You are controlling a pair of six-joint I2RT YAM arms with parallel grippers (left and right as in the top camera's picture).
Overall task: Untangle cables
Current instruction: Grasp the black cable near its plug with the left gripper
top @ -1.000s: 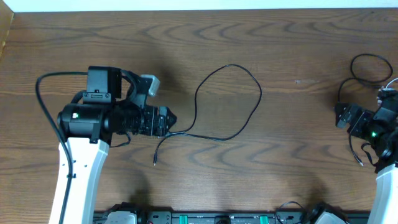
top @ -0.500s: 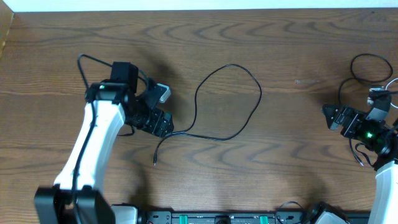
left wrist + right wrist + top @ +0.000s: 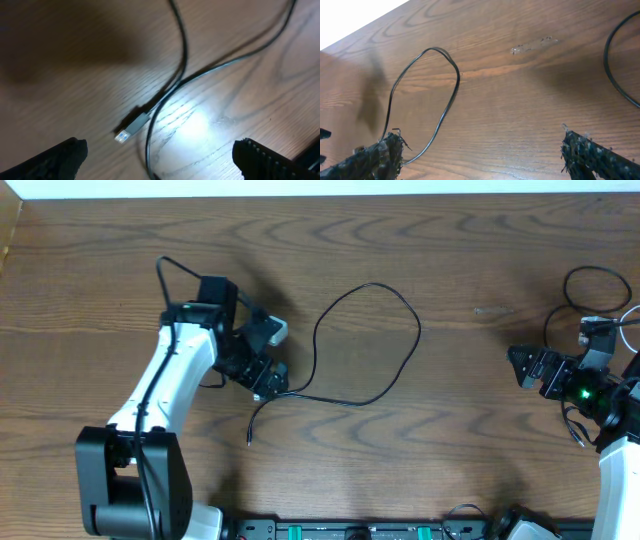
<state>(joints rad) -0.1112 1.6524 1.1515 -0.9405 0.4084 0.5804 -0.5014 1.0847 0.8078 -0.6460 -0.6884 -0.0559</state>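
The thin black cable needs to be grabbed next by my left gripper beside its silver plug, to leave the loop for my right gripper.
A thin black cable lies in a wide loop at the table's middle, with one loose end at the front. My left gripper is open just above the spot where the cable's strands meet. In the left wrist view the open jaws frame the cable and its small silver plug, touching neither. My right gripper is open and empty at the right. In the right wrist view its open jaws face the cable loop. A white cable shows at the far right edge, beside the right arm.
A second thin black cable is coiled at the far right, behind the right arm; an arc of it shows in the right wrist view. Black robot cabling loops behind the left arm. The table's front rail holds hardware.
The left arm has swung round and brought its gripper right, over the cable's crossing. The right gripper has moved left towards the table's middle. The cable has not moved.
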